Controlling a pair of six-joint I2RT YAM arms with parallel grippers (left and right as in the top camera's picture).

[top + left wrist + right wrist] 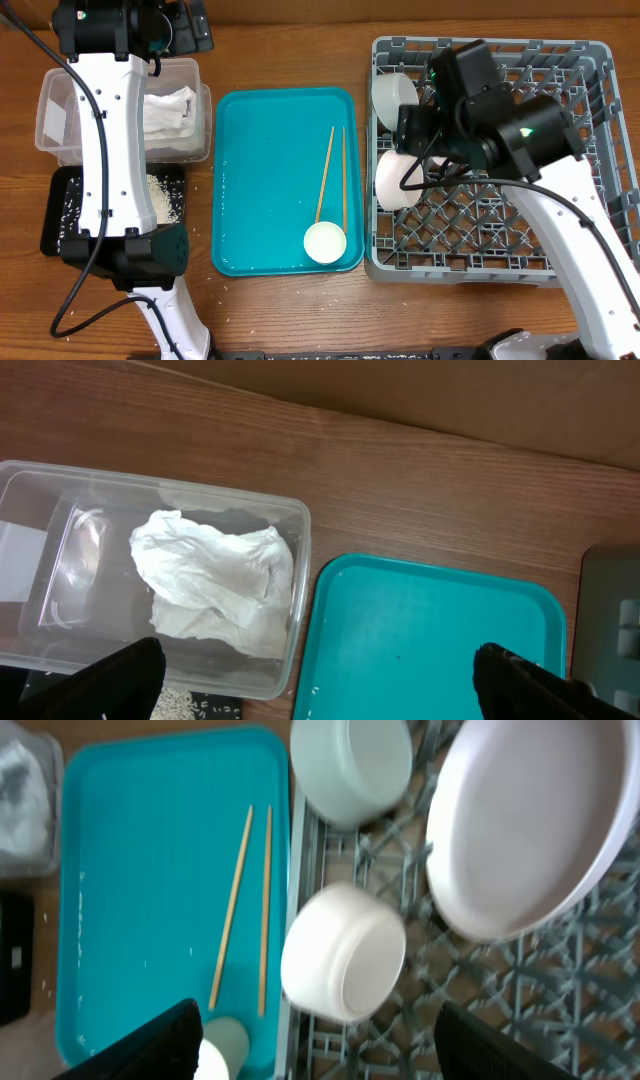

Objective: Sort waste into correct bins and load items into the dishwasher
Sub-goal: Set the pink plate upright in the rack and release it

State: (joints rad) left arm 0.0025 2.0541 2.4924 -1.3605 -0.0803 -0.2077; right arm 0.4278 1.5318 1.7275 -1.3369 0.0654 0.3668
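Next, my left gripper reaches and grabs the small white cup by its rim (316, 242), leaving the cup's body free for my right gripper's dishwasher loading.
The grey dish rack (480, 235) stands at the right and holds two white bowls (397, 180) (393, 93) on their sides; a pale plate (525, 820) leans beside them in the right wrist view. My right gripper (320, 1050) is open and empty just above the lower bowl (345, 950). Two wooden chopsticks (333, 172) and a small white cup (325, 242) lie on the teal tray (260, 150). The crumpled napkin (215, 580) sits in the clear tub (60, 520). Rice grains (158, 195) lie in the black tray (60, 215). My left gripper (315, 680) is open and empty above the tub's edge.
Loose grains lie scattered on the wooden table beside the black tray (68, 205) and on the teal tray's near edge (318, 690). The left arm (110, 150) covers much of both bins from above.
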